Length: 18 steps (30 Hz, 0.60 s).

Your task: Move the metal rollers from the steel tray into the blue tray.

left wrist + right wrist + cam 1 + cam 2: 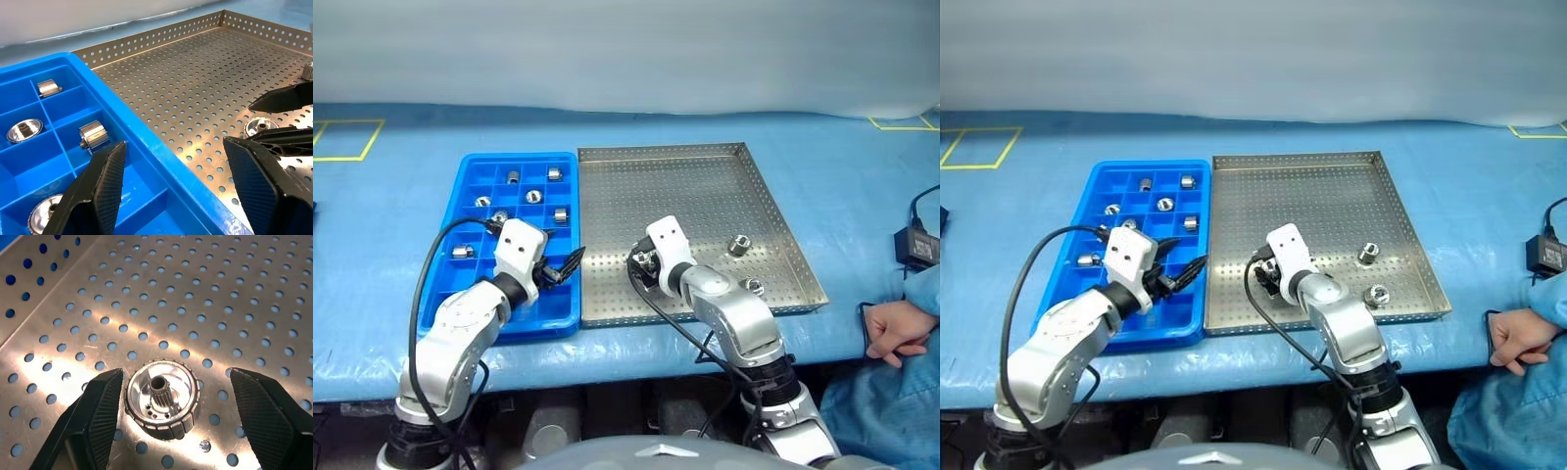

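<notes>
My right gripper's fingers are beside the upright roller above the steel tray's perforated bottom and would hold it now, so my right gripper needs to close on the roller.
The steel tray [705,186] lies right of the blue tray [475,176], edge to edge. Several metal rollers [533,196] sit in the blue tray's compartments. One roller [162,397] stands end-up on the perforated floor between the fingers [93,426] of my right gripper [174,377], which is open and not touching it. Two more rollers [738,245] [753,286] rest near the steel tray's front right. My left gripper [570,264] hangs open and empty above the blue tray's right rim [161,161], pointing toward the right gripper [281,117].
A person's hand [896,328] rests on the blue table cover at the front right edge. A black power adapter [917,245] with a cable lies right of the steel tray. Yellow tape marks [347,137] show at the far left.
</notes>
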Available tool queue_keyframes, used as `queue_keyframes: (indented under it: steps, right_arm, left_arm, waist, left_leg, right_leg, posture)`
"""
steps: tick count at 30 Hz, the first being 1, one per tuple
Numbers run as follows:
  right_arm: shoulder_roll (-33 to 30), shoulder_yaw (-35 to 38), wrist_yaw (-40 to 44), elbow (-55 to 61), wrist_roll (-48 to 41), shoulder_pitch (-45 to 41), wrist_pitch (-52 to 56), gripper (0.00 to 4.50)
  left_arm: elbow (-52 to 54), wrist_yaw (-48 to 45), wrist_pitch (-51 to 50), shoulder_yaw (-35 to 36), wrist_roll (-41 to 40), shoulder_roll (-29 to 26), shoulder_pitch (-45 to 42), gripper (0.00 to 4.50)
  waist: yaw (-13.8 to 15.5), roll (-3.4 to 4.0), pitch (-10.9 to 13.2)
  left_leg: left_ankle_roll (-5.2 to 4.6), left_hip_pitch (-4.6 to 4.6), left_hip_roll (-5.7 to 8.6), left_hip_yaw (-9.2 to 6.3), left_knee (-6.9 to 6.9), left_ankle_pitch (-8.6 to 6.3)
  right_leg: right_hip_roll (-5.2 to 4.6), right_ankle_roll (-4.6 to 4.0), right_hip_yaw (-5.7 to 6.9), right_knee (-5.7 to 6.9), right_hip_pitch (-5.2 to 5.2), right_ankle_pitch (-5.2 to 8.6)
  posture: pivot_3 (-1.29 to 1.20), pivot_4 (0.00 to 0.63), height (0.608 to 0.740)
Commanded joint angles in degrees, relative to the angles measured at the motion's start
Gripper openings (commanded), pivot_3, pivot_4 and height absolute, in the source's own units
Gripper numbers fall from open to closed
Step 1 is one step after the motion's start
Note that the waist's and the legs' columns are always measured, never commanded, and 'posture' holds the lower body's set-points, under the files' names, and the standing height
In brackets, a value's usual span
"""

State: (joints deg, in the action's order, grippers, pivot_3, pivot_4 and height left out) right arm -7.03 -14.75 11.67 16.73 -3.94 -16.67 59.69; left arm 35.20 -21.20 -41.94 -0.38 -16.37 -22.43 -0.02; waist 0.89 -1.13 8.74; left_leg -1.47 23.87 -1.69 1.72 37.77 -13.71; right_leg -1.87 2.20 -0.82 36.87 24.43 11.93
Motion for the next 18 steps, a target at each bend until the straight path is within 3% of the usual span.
queue_keyframes:
  steps: [1,2,8,14,18]
  right_arm:
    - [0.67,1.25,-1.26,0.59,0.05,-0.27,1.49,3.67]
    - [0.75,1.53,-1.56,0.21,0.14,-0.32,1.63,3.67]
    - [0.79,1.86,-1.85,0.03,0.15,-1.11,0.14,1.85]
    - [1.64,1.52,-0.47,2.03,-1.15,-2.12,-1.93,1.72]
    - [3.66,1.41,5.23,5.24,-6.7,-4.91,-3.65,1.72]
  left_arm:
    - [0.72,0.38,1.36,0.94,0.12,-0.2,0.27,3.46]
    - [0.7,0.48,1.44,0.96,0.18,-0.21,0.39,3.46]
    - [0.72,0.91,1.82,1.4,0.3,-0.43,1.22,3.46]
    - [1.92,1.19,1.43,2.88,0.1,-1.25,3.39,3.46]
    - [5.23,1.85,-0.19,6.49,-0.66,-2.09,7.5,3.46]
  waist:
    - [0.0,0.0,0.0]
    - [-0.01,0.0,0.0]
    - [0.06,0.0,0.0]
    - [0.05,0.0,0.0]
    - [0.01,0.0,0.01]
  left_leg:
    - [0.0,0.0,0.0,0.0,0.02,0.0]
    - [0.0,0.0,0.0,0.01,0.04,0.0]
    - [0.0,-0.01,0.01,0.01,0.05,0.0]
    - [0.0,-0.01,0.02,0.01,0.04,0.0]
    - [0.0,-0.01,-0.01,0.01,0.01,0.0]
  right_leg:
    - [-0.01,0.01,0.0,0.0,0.0,0.0]
    - [-0.01,0.02,0.0,0.0,-0.01,0.0]
    - [-0.01,0.13,0.0,0.01,-0.03,0.06]
    - [0.0,0.11,0.0,0.01,-0.01,0.03]
    - [0.04,0.13,0.0,0.03,0.02,0.05]
  posture:
    - [0.1,0.15,0.74]
    - [0.1,0.15,0.74]
    - [0.11,0.15,0.74]
    - [0.14,0.15,0.74]
    - [0.18,0.15,0.74]
